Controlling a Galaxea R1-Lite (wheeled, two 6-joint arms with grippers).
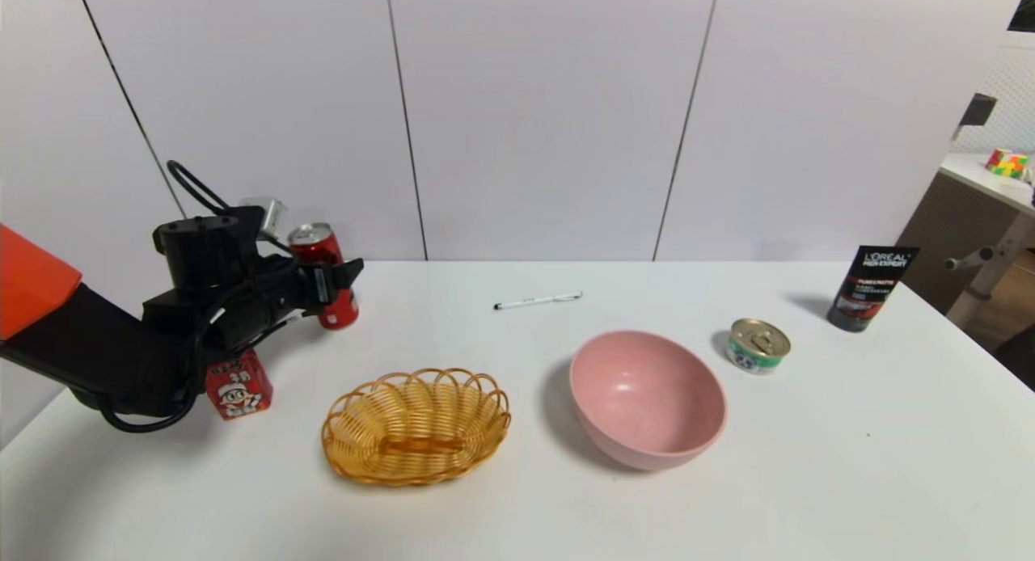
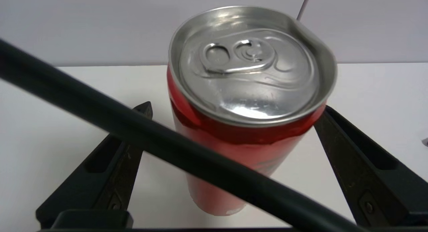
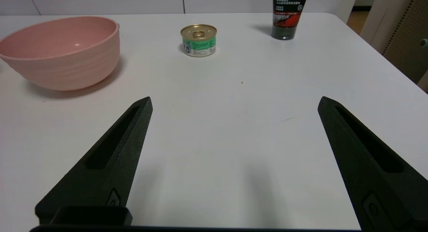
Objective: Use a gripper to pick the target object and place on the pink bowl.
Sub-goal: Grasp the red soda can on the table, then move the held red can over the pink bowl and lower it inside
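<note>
The left gripper's fingers are on either side of the red can in the left wrist view, so the left gripper will close on the can.
The tall red can (image 1: 325,270) with a silver pull-tab top stands upright on the white table at the far left. My left gripper (image 1: 338,280) is open around it. In the left wrist view the can (image 2: 240,91) stands between the two spread black fingers (image 2: 133,131), with a gap on the one side and the other finger close to the can's rim. The pink bowl (image 1: 647,452) sits empty right of centre, well away from the can, and also shows in the right wrist view (image 3: 67,65). My right gripper (image 3: 234,101) hangs open over bare table, out of the head view.
A yellow wicker basket (image 1: 416,423) lies between can and bowl. A small red cartoon carton (image 1: 238,390) stands beside my left arm. A pen (image 1: 538,301), a green-labelled tin (image 1: 758,345) and a black tube (image 1: 872,288) lie farther right. A black cable (image 2: 200,158) crosses the left wrist view.
</note>
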